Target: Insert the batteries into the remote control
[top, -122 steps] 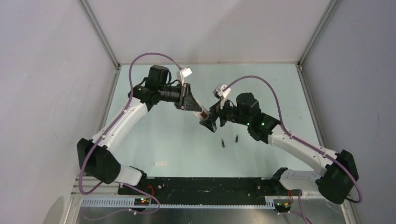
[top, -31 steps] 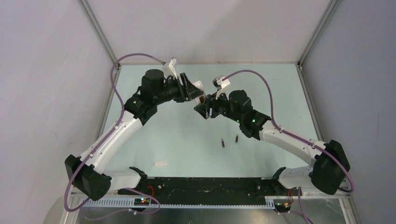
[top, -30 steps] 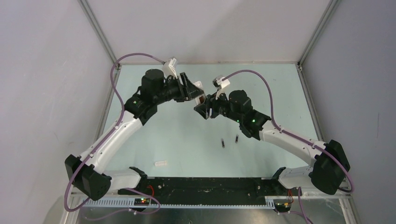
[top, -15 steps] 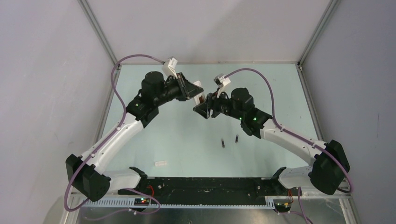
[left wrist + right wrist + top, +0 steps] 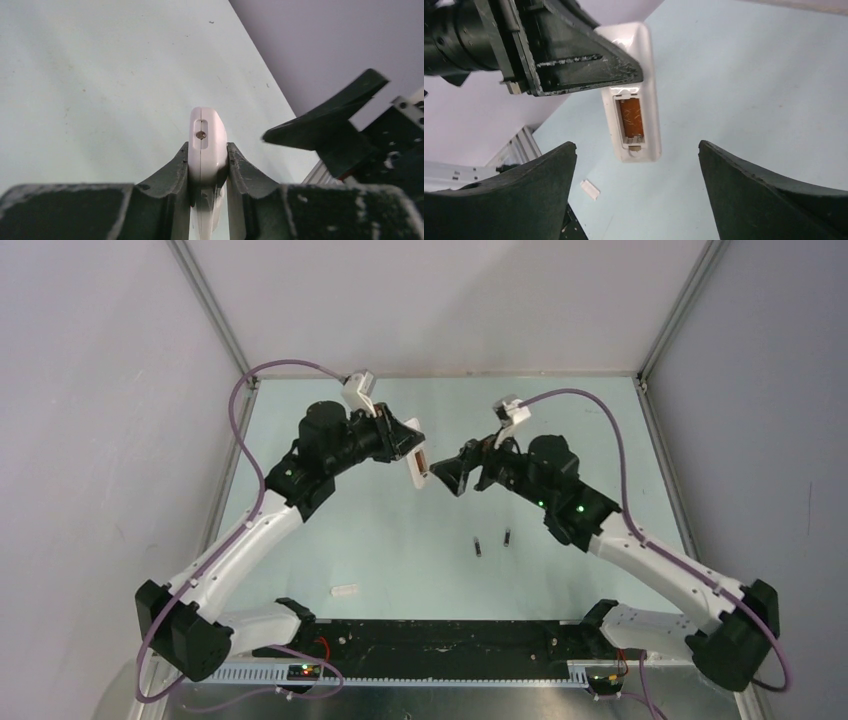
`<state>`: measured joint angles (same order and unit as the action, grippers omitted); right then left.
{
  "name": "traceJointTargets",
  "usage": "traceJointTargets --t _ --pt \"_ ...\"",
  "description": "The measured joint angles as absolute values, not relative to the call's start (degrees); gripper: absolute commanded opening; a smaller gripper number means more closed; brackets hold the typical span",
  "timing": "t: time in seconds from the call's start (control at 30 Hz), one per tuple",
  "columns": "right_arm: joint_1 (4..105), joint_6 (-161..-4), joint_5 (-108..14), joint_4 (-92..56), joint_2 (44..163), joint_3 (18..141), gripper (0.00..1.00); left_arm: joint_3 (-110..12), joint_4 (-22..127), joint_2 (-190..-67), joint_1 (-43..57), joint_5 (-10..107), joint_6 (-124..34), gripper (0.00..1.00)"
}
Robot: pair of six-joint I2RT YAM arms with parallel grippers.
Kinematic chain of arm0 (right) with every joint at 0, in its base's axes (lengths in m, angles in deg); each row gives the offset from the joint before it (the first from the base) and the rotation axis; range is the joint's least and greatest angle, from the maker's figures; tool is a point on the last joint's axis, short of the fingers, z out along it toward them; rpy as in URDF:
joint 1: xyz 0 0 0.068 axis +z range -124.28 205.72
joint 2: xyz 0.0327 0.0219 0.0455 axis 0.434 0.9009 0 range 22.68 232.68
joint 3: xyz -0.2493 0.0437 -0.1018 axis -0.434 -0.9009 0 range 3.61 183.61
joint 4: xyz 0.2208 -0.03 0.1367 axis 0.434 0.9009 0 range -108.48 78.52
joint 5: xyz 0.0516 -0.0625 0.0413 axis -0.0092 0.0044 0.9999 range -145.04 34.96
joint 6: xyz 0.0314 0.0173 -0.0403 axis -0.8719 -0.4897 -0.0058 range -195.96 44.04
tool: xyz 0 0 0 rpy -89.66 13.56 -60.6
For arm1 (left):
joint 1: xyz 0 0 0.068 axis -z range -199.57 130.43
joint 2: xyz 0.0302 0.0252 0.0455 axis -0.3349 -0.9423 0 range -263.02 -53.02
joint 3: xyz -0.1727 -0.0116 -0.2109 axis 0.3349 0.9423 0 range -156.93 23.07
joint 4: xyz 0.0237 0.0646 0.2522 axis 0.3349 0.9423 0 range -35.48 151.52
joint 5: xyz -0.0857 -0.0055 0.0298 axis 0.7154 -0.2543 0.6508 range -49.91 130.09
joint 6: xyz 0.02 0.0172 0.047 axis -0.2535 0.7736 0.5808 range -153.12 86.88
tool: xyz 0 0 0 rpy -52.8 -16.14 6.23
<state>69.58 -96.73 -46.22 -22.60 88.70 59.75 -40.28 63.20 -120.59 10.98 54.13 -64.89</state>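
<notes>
Next, the right gripper grabs a dark battery across its long sides. That leaves both ends of the battery free to load into the remote control's hollow.
My left gripper [image 5: 412, 452] is shut on the white remote control [image 5: 420, 464] and holds it in the air above the table's far middle. In the left wrist view the remote [image 5: 207, 145] is seen end on between the fingers. In the right wrist view the remote [image 5: 634, 120] shows its open brownish battery recess [image 5: 631, 117]. My right gripper [image 5: 455, 473] is open and empty, just right of the remote, apart from it. Two dark batteries [image 5: 478, 548] [image 5: 507, 537] lie on the table below the grippers.
A small flat white cover strip [image 5: 344, 590] lies on the table near the front left, also in the right wrist view [image 5: 590, 189]. The black base rail [image 5: 430, 638] runs along the near edge. Grey walls close the back and sides.
My right gripper has let go of the remote and pulled back to the right, jaws open. My left gripper keeps the remote, which now hangs higher and is turned.
</notes>
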Motion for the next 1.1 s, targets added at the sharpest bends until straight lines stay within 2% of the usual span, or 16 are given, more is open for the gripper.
traceJointTargets --t 0.23,0.37,0.57,0.73,1.1 --pt "68.6 -97.0 -56.3 -16.2 83.8 57.4 0.69 -39.1 64.5 -120.0 9.8 53.9 -61.5 0.0" --pt "68.6 -98.2 -61.7 -9.6 89.4 57.0 0.61 -37.0 64.8 -119.8 9.5 53.9 -60.7 0.0" --pt "68.7 -100.8 -63.2 0.0 99.8 56.8 0.52 -32.8 65.4 -118.6 7.4 53.8 -60.2 0.0" --pt "68.9 -102.5 -62.3 4.1 106.2 56.8 0.34 -30.1 65.8 -117.8 5.1 53.8 -60.4 0.0" --pt "71.3 -104.8 -61.0 8.3 115.9 58.4 0.37 -27.6 65.8 -117.9 2.8 57.6 -61.8 0.0"
